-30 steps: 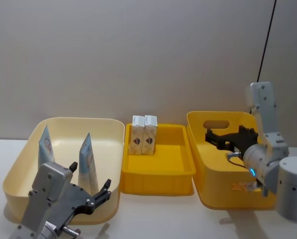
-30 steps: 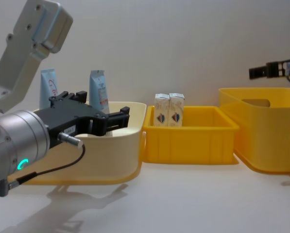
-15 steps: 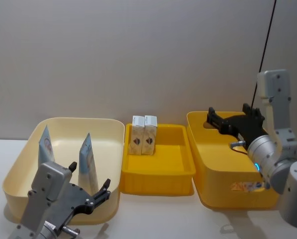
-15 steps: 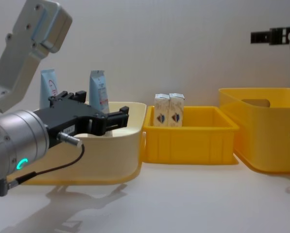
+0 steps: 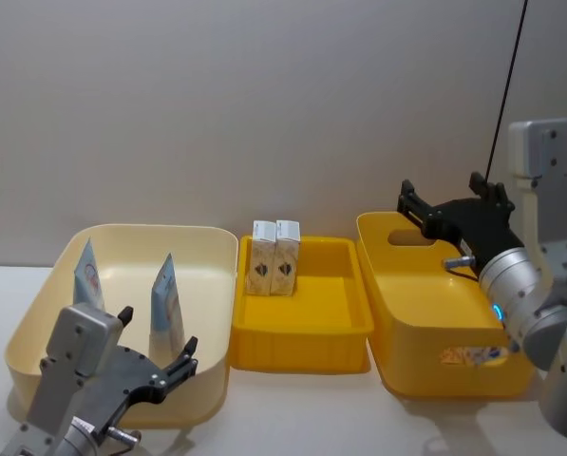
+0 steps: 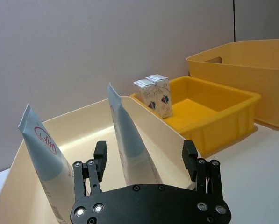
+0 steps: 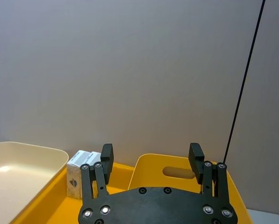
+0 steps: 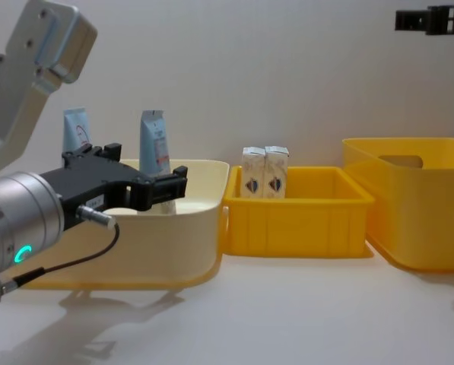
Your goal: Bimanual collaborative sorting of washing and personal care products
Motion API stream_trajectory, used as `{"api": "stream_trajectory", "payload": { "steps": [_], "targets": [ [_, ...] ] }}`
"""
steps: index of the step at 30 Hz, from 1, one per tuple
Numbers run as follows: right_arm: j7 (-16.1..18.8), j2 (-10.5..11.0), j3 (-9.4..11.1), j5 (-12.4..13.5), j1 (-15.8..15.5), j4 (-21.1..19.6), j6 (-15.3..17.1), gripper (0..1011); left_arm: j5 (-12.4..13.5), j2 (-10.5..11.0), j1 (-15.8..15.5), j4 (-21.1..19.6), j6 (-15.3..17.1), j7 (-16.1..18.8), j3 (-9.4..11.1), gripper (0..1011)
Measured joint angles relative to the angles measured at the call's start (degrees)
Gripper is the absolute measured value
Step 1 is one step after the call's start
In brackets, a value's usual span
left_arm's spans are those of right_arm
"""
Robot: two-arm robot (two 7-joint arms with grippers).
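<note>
The cream bin's side blocks the lower end of the nearer squeeze tube, so my left gripper should next grab the tube by its flattened upper half (image 5: 166, 299).
Two pale-blue squeeze tubes (image 5: 86, 275) (image 5: 166, 302) stand upright in the cream bin (image 5: 212, 242) on the left. Two small white cartons (image 5: 274, 256) stand side by side at the back of the middle yellow tray (image 5: 302, 342). My left gripper (image 5: 158, 332) hovers open and empty at the cream bin's near edge, its fingers straddling the nearer tube (image 6: 127, 135) from in front without touching it. My right gripper (image 5: 443, 195) hangs open and empty above the back of the deep yellow bin (image 5: 411, 313). From the chest, the left gripper (image 8: 147, 171) sits just in front of the tubes (image 8: 154, 141).
The three containers stand in a row against a plain wall, nearly touching. White tabletop (image 8: 287, 312) lies free in front of them. A dark seam between panels (image 5: 506, 85) runs down the wall behind the right arm. Colourful packaging shows through the handle hole in the deep bin's front.
My right gripper has risen from just above the deep yellow bin's rim to well above it. My left gripper has drawn back and slightly left, still open.
</note>
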Motion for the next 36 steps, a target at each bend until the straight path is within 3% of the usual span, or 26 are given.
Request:
{"api": "stream_trajectory", "payload": {
  "steps": [18, 36],
  "targets": [
    [0.1, -0.1, 0.1, -0.1, -0.7, -1.6, -1.3, 1001, -1.6, -2.0, -3.2, 4.6, -0.2, -3.4, -0.7, 1003],
    [0.1, -0.1, 0.1, -0.1, -0.9, -1.9, -1.6, 1001, -0.1, -3.9, -7.2, 8.5, 0.0, -4.4, -0.7, 1003]
  ]
}}
